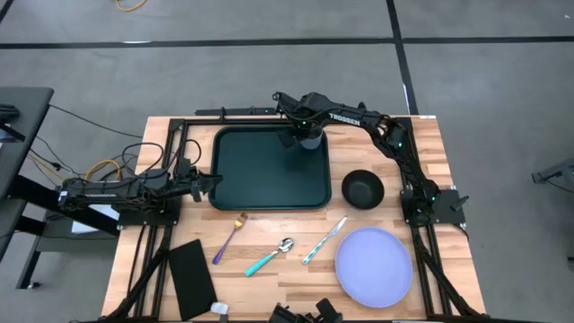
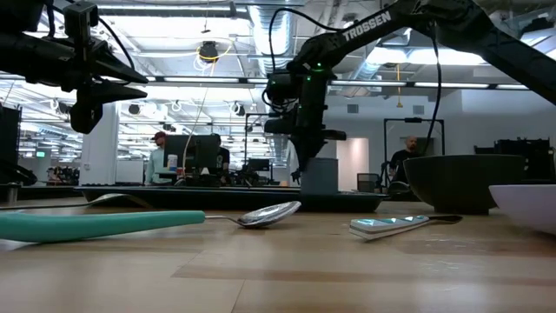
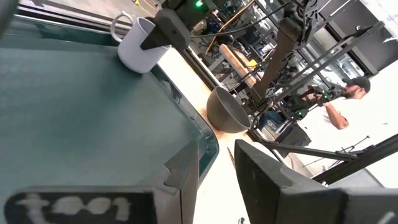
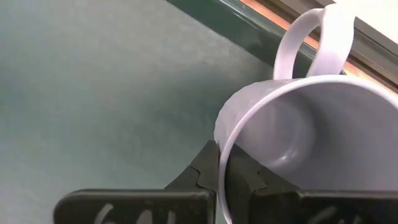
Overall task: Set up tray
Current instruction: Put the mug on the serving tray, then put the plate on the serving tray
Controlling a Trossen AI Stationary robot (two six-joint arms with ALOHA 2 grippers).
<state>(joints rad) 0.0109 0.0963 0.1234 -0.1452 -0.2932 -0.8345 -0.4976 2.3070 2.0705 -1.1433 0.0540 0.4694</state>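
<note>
My right gripper holds the mug (image 1: 311, 137) (image 4: 295, 124) upright, with the mug's shadow close on the tray's bottom. It should let go now, as the mug would stay upright.
The dark green tray (image 1: 260, 170) lies flat mid-table. A white mug (image 1: 311, 137) is upright at its far right corner, handle (image 4: 317, 37) turned to the far rim. My right gripper (image 1: 303, 135) reaches in from the right and is shut on the mug's rim. In the low view the tray's rim (image 2: 217, 198) hides the mug's (image 2: 320, 174) base. My left gripper (image 1: 213, 179) hovers open, above table height, beside the tray's left edge; its wrist view looks across the tray (image 3: 93, 112) to the mug (image 3: 140, 46). My right gripper (image 4: 217, 155) pinches the mug's wall at the rim (image 4: 225, 140), about a quarter turn round from the handle, one finger inside and one outside. The fingers come from above, pointing down. The mug is upright; whether its base rests on the tray cannot be told.
A black bowl (image 1: 362, 188) stands right of the tray, with a lavender plate (image 1: 374, 266) nearer. A purple fork (image 1: 229, 238), a teal-handled spoon (image 1: 269, 258) and a knife (image 1: 325, 240) lie near the tray's near edge. A flat black rectangle (image 1: 193, 278) lies near left. People sit beyond the table.
</note>
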